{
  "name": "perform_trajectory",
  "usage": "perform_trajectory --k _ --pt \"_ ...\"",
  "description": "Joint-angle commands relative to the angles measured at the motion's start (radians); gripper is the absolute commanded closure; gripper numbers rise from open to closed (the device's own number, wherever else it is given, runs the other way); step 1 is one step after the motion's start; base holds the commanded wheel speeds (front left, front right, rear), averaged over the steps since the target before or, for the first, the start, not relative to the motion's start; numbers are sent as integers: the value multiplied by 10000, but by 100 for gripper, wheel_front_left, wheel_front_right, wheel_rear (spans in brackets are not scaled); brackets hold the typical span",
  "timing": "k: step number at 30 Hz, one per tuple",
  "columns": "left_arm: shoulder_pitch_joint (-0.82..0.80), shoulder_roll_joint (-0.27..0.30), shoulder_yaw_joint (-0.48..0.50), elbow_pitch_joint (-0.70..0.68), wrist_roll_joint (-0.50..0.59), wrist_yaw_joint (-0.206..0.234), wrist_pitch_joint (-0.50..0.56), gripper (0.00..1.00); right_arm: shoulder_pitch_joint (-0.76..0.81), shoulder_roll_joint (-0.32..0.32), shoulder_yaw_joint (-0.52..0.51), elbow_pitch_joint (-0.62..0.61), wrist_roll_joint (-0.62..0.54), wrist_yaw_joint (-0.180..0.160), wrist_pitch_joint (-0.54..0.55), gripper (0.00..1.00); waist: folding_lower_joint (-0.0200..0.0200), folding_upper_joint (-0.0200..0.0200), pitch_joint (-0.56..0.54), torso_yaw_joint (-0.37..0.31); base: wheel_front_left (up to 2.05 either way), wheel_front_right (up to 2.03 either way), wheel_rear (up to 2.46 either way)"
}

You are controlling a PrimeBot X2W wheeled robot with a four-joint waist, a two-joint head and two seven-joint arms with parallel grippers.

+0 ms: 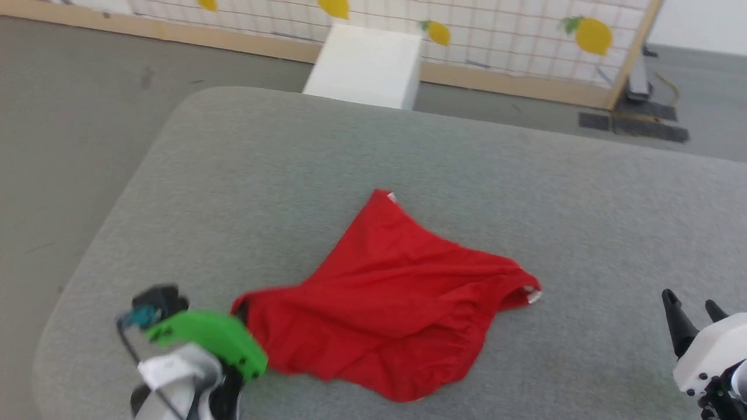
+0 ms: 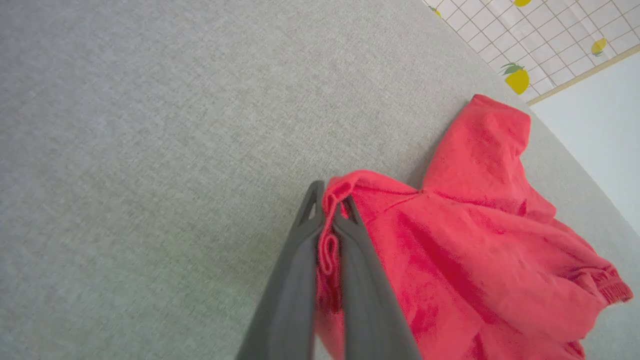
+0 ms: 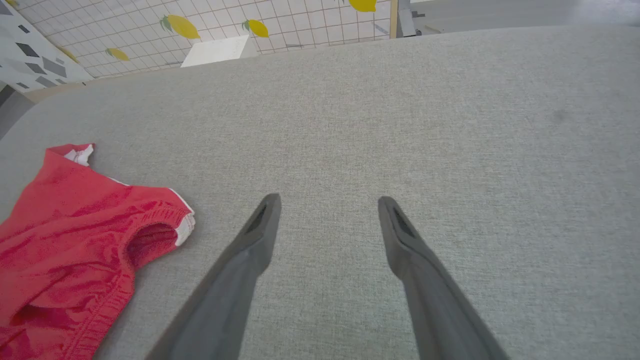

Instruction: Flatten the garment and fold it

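Note:
My right gripper needs to pull the garment [image 1: 391,291] flat for folding, so next it needs to grab it by its elastic waistband corner [image 1: 522,287].
The garment [image 1: 391,291], bright red shorts with white trim, lies rumpled on the grey padded table [image 1: 408,151]. My left gripper [image 2: 331,197] is shut on a pinched fold of its left corner; red fabric shows between the two dark fingers [image 2: 295,260] in the left wrist view. In the head view that gripper [image 1: 239,309] sits at the garment's near-left corner, under a green wrist part. My right gripper [image 3: 327,205] stands open over bare table, to the right of the garment [image 3: 75,235], apart from it. In the head view its fingertips [image 1: 671,303] show at the lower right.
A white box [image 1: 365,64] stands on the floor beyond the table's far edge. Behind it runs a grid-patterned screen with yellow lemons [image 1: 592,35] on a wooden frame. Grey floor [image 1: 58,146] lies to the left of the table's rounded left edge.

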Motion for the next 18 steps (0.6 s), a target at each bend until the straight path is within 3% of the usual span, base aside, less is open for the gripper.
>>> perform_trajectory --k 1,7,8,9,10,14,18 --pt "426 111 65 -192 -157 173 75 100 75 -7 38 28 43 -13 -19 0 0 0 -195 359 0 0 0" --pt "1599 -101 -388 -937 -589 190 815 100 117 -7 182 134 83 -13 -39 0 0 0 -262 470 0 0 0" --pt "1645 -156 -408 -1020 -650 158 836 73 138 -7 211 147 89 -13 -44 0 0 0 -266 474 0 0 0" --pt "1654 -248 -367 -1153 -761 87 793 5 161 -7 254 159 94 -13 -50 0 0 0 -274 475 0 0 0" --pt "1628 -286 -317 -1243 -799 63 725 0 175 -7 304 164 92 -13 -51 0 0 0 -281 470 0 0 0" --pt "1230 -134 -44 -1611 -423 -102 -77 0 109 -7 707 127 -1 -13 -35 0 0 0 -243 375 0 0 0" --pt "868 113 122 -1825 270 -620 -1429 0 -47 -7 1447 175 50 -13 -21 0 0 0 -154 242 0 0 0"
